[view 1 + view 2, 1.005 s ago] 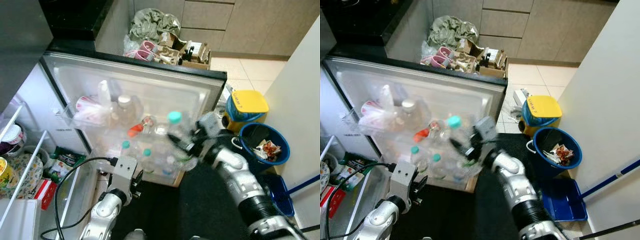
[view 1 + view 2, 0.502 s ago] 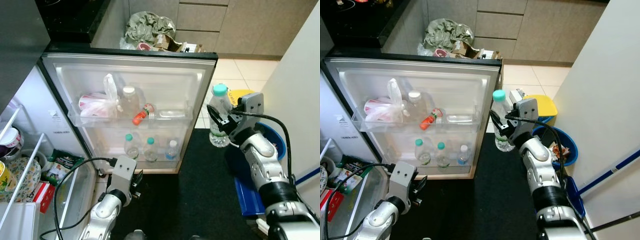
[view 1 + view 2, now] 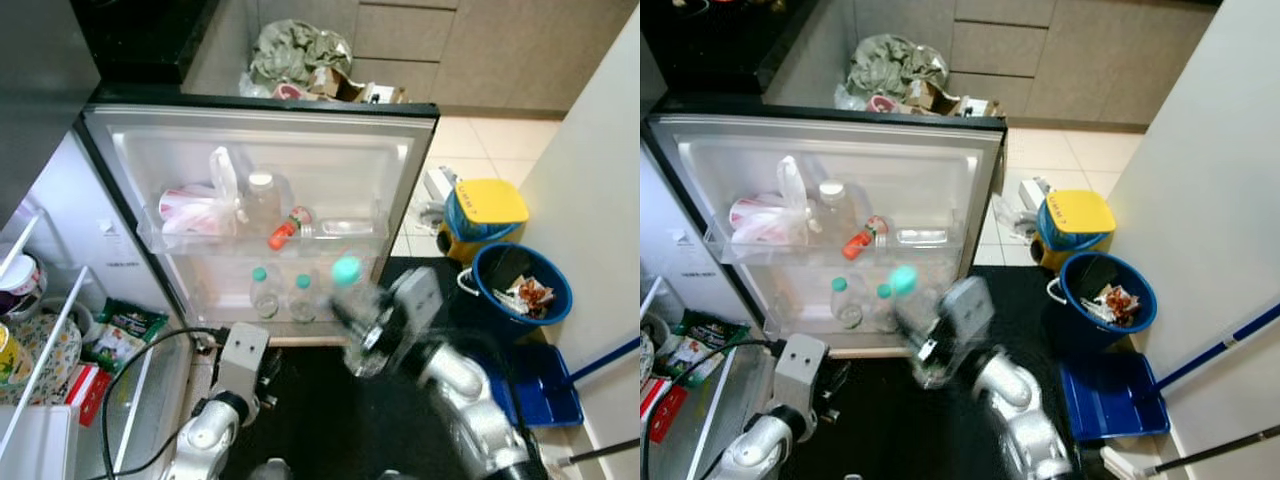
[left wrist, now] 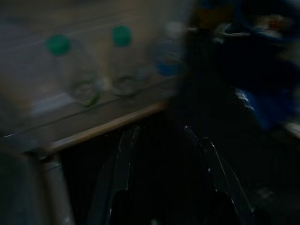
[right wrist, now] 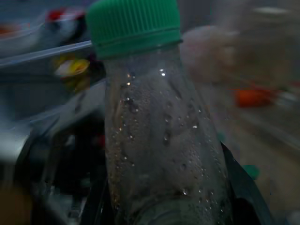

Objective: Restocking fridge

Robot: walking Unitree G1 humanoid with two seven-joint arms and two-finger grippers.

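The bottle's body is still held by my right gripper, so my left gripper next needs to grab the bottle by its neck under the green cap [image 3: 349, 289].
My right gripper [image 3: 374, 338] is shut on a clear water bottle [image 3: 352, 305] with a green cap, held upright in front of the open fridge door's lower shelf [image 3: 300, 322]; both are blurred by motion. The right wrist view has the bottle [image 5: 159, 140] between the black fingers [image 5: 241, 185]. Two green-capped bottles [image 3: 262, 292] stand on that lower shelf. On the upper door shelf [image 3: 260, 235] are a pink-and-white bag, a white-capped bottle and a red-capped bottle lying down. My left gripper [image 4: 161, 129] hangs low and open near the door's foot, with nothing between its fingers.
The fridge interior [image 3: 60, 330] with shelves and food packs lies at the left. Right of the door stand a yellow-lidded bin [image 3: 487, 205], a blue bucket [image 3: 520, 285] with trash and a blue dustpan [image 3: 545, 385]. Bags and boxes [image 3: 310, 55] pile up behind the door. A white wall is at right.
My right gripper has swung the bottle left and down, from beside the door's free edge to in front of the lower door shelf. The left arm has barely moved.
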